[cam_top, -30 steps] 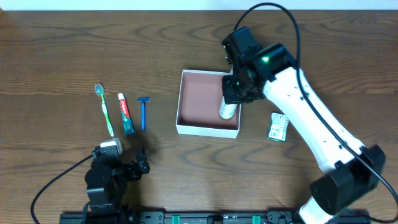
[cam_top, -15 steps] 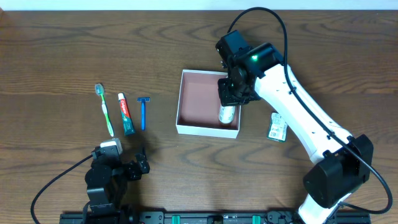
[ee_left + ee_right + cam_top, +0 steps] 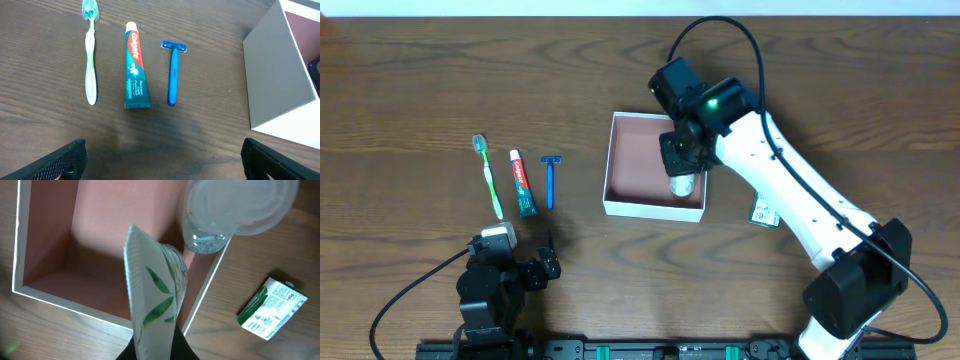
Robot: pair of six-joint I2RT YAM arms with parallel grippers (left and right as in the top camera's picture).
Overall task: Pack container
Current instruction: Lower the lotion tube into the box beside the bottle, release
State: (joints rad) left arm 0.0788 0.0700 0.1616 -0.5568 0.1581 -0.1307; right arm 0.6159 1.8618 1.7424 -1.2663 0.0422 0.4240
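Observation:
The white tube's lower end sits inside the container's sides over the container's bottom and would rest there, so it is time for my right gripper to open now.
The container (image 3: 638, 165) is a shallow white-walled square box with a reddish-brown inside, at the table's middle. My right gripper (image 3: 683, 155) is shut on a white tube with green leaves and a flat crimped end (image 3: 682, 185), over the box's right side. In the right wrist view the tube (image 3: 152, 295) runs up from my gripper (image 3: 154, 349), a separate clear bottle beyond it at the container's right wall (image 3: 207, 287). My left gripper (image 3: 546, 262) is open and empty at the front left; in the left wrist view it (image 3: 162, 165) is wide apart over bare wood.
A green toothbrush (image 3: 488, 178), a toothpaste tube (image 3: 523, 184) and a blue razor (image 3: 551, 180) lie in a row left of the container. A green and white soap box (image 3: 761, 212) lies right of it, partly under my right arm.
My right gripper has moved left with the tube, from the container's right edge to further over its inside. The left arm has not moved.

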